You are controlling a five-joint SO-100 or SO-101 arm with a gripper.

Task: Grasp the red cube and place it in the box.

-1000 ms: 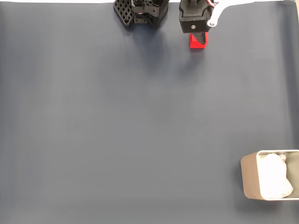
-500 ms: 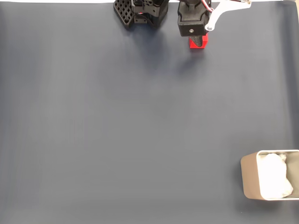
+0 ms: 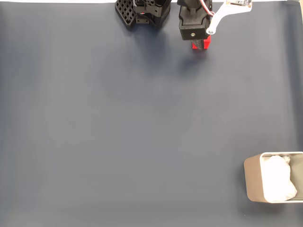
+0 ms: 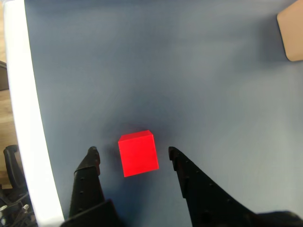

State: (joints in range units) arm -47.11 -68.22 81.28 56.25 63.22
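The red cube [image 3: 206,46] needs to go in the beige box. I will pick it up next with my gripper by its opposite sides.
The red cube [image 4: 138,152] rests on the dark grey mat, between the two black fingertips of my gripper [image 4: 132,152], which stands open with a gap on each side of the cube. In the fixed view the gripper [image 3: 200,43] is at the top of the mat, covering most of the red cube [image 3: 206,46]. The beige box [image 3: 253,180] with white paper inside sits at the bottom right of the fixed view, far from the gripper. A corner of the box [image 4: 291,28] shows at the top right of the wrist view.
The arm's black base [image 3: 143,13] stands at the top centre of the fixed view. A white table edge [image 4: 28,123] borders the mat on the left of the wrist view. The dark mat [image 3: 132,132] stretches wide between gripper and box.
The gripper has moved down over the cube, covering more of it in the fixed view. The cube and box have not moved.
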